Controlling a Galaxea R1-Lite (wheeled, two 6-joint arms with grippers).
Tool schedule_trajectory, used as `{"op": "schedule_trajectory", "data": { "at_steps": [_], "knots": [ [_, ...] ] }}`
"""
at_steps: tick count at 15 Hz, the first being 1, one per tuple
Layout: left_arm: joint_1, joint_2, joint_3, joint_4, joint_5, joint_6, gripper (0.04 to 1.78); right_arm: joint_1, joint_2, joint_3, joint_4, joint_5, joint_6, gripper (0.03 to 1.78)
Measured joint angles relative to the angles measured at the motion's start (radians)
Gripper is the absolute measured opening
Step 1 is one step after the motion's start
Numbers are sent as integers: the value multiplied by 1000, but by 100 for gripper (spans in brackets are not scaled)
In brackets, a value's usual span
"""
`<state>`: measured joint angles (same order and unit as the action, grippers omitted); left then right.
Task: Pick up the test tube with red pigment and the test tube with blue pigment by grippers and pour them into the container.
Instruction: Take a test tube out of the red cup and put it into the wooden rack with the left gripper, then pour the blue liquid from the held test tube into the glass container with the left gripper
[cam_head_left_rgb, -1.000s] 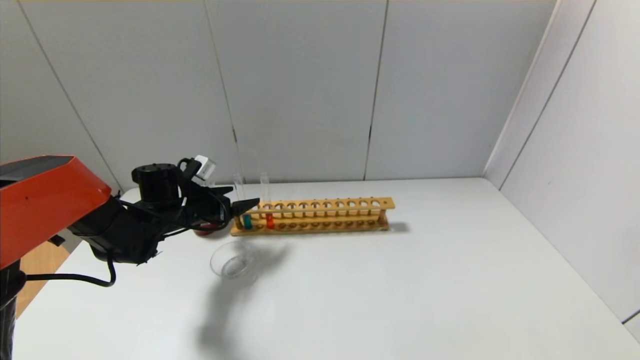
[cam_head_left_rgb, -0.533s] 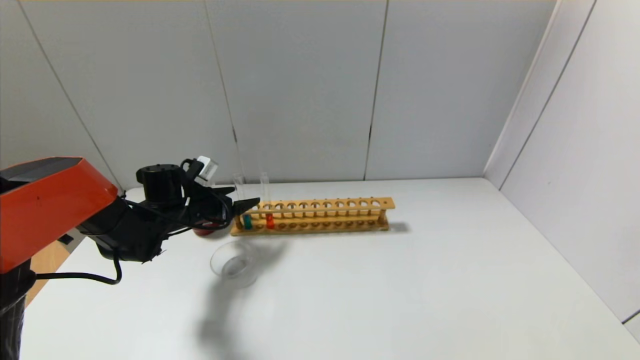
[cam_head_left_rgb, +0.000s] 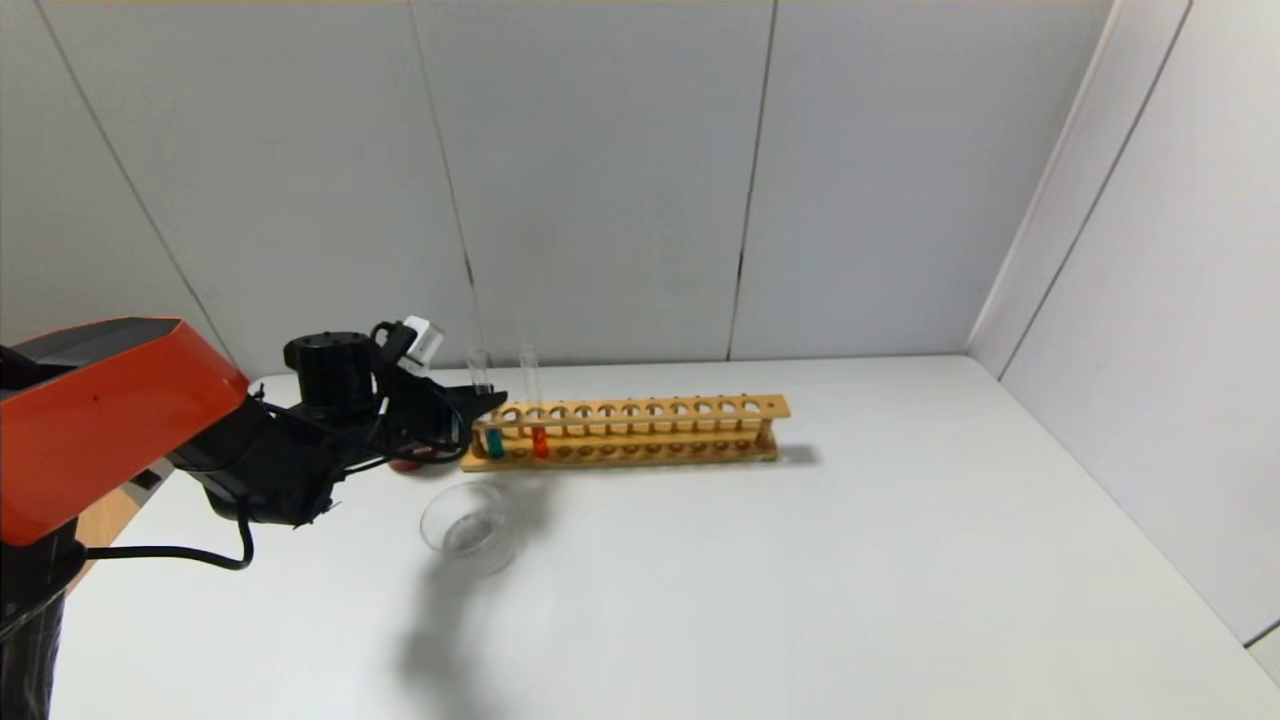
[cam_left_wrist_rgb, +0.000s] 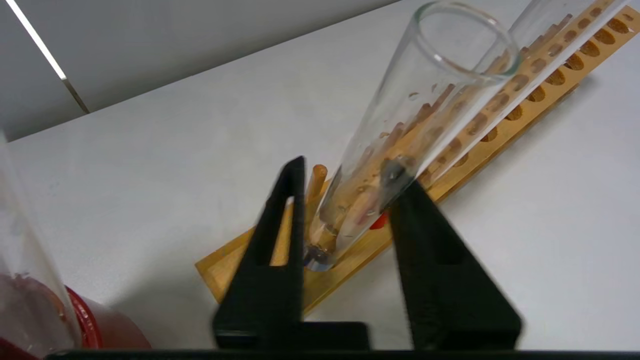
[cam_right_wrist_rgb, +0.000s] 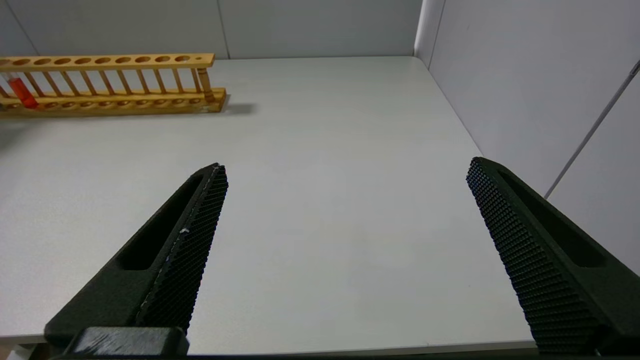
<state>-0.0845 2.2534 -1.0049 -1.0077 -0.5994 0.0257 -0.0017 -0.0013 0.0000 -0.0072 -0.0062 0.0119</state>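
Note:
The rack wraps the tube's lower end, so my left gripper should next grip the test tube by the bare glass above the rack (cam_left_wrist_rgb: 375, 171).
The test tube with blue pigment (cam_head_left_rgb: 494, 443) stands in the first hole at the left end of the wooden rack (cam_head_left_rgb: 650, 408). The test tube with red pigment (cam_head_left_rgb: 540, 443) stands two holes to its right and also shows in the right wrist view (cam_right_wrist_rgb: 20, 92). My left gripper (cam_head_left_rgb: 485, 398) is closing, with one finger on each side of the blue tube's glass (cam_left_wrist_rgb: 400, 115). One fingertip (cam_left_wrist_rgb: 407, 190) touches the glass and the other stands a little off it. The container (cam_head_left_rgb: 470, 525) sits empty in front of the rack's left end. My right gripper (cam_right_wrist_rgb: 345, 175) is open and empty, over bare table.
A dark red cup (cam_left_wrist_rgb: 95, 325) stands just left of the rack, mostly hidden behind my left gripper in the head view, with clear glass rising from it. The rack's other holes (cam_right_wrist_rgb: 115, 60) are empty. Grey walls close the table at the back and right.
My left arm has moved a little toward the rack, and its fingers have drawn closer together round the blue tube. Both tubes still stand in the rack.

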Motion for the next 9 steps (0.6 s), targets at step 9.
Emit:
{"op": "schedule_trajectory", "data": {
  "at_steps": [9],
  "knots": [
    [-6,-101,0,49,34,2,32,0,0,0,0,0,0,175]
  ]
}}
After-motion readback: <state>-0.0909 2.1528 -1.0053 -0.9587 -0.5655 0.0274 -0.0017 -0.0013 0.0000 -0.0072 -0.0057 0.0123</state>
